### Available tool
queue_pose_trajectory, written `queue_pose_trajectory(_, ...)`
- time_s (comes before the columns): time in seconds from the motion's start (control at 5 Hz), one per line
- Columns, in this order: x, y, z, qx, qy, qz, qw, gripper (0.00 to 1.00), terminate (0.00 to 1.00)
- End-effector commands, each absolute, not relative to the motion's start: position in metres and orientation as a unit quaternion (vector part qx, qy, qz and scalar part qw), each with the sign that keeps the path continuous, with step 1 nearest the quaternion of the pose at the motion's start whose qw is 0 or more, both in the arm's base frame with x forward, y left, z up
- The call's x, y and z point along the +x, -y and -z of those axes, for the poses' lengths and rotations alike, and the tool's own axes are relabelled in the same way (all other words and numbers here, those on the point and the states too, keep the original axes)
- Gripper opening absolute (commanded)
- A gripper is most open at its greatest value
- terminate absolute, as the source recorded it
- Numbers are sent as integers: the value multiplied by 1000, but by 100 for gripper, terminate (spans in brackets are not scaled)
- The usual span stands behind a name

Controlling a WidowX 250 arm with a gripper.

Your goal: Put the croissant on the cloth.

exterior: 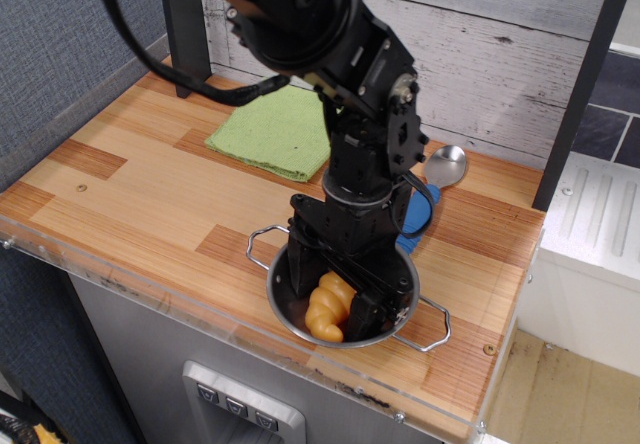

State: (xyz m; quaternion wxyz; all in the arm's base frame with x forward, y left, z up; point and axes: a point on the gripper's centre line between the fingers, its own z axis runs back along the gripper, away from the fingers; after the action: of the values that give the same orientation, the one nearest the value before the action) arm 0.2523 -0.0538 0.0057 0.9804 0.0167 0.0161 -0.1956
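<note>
Next, my gripper takes hold of the orange-yellow croissant by its plump middle (328,304) to move it onto the light green cloth (270,129).
The orange-yellow croissant (328,311) lies inside the steel bowl (413,290) at the front of the wooden counter. My black gripper (336,300) is lowered into the bowl. Its jaws stand apart, one on each side of the croissant, which shows between them. I cannot tell whether the fingers touch it. The light green cloth (270,129) lies flat at the back left of the counter, apart from the bowl, with nothing on it.
A spoon with a steel head (446,165) and a blue handle (414,226) lies behind the bowl, partly hidden by the arm. A dark post (185,24) stands at the back left, a white plank wall behind. The counter's front edge has a clear plastic lip (150,294).
</note>
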Motion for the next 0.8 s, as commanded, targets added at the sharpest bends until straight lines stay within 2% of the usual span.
queue_pose_trajectory(0.0,250,56,-11,51,-12,199,979,0,0)
queue_pose_trajectory(0.2,259,54,-46,50,21,182,982,0,0)
queue_pose_trajectory(0.4,286,35,-89,32,68,122,990,0,0)
queue_pose_trajectory(0.6,323,-3,-105,29,81,59,995,0,0)
